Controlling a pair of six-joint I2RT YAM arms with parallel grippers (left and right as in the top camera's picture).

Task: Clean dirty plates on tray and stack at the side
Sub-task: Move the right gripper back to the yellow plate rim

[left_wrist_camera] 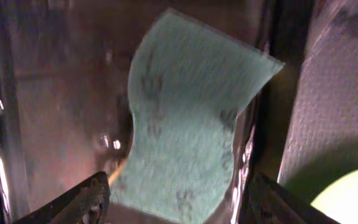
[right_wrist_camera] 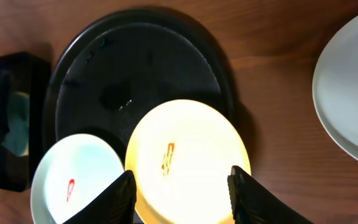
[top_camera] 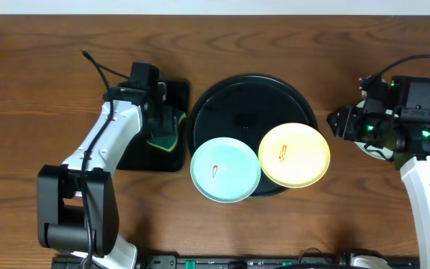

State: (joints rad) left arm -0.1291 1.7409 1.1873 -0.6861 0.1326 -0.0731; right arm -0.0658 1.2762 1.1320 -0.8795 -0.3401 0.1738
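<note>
The flared far end of the green sponge [left_wrist_camera: 191, 137] should stay free to clean the dirty plates. My left gripper should grab the sponge across its long sides next.
The round black tray [top_camera: 245, 97] sits mid-table. A mint-blue plate [top_camera: 225, 169] and a yellow plate [top_camera: 293, 155] rest on its near rim, each with a small red-orange smear. A third pale plate [right_wrist_camera: 350, 87] lies on the table right of the tray, partly under my right arm. My right gripper [right_wrist_camera: 180, 196] hovers open and holds nothing, right of the tray [right_wrist_camera: 142, 68], with the yellow plate [right_wrist_camera: 188, 155] seen beyond its fingers. My left gripper [left_wrist_camera: 179, 205] is low over a green sponge [left_wrist_camera: 191, 137], its jaws wide on either side of it.
The sponge [top_camera: 166, 133] lies in a small rectangular black tray [top_camera: 136, 153] left of the round tray. My left arm [top_camera: 99, 142] reaches in from the near left corner. The right arm [top_camera: 424, 179] stands along the right edge.
</note>
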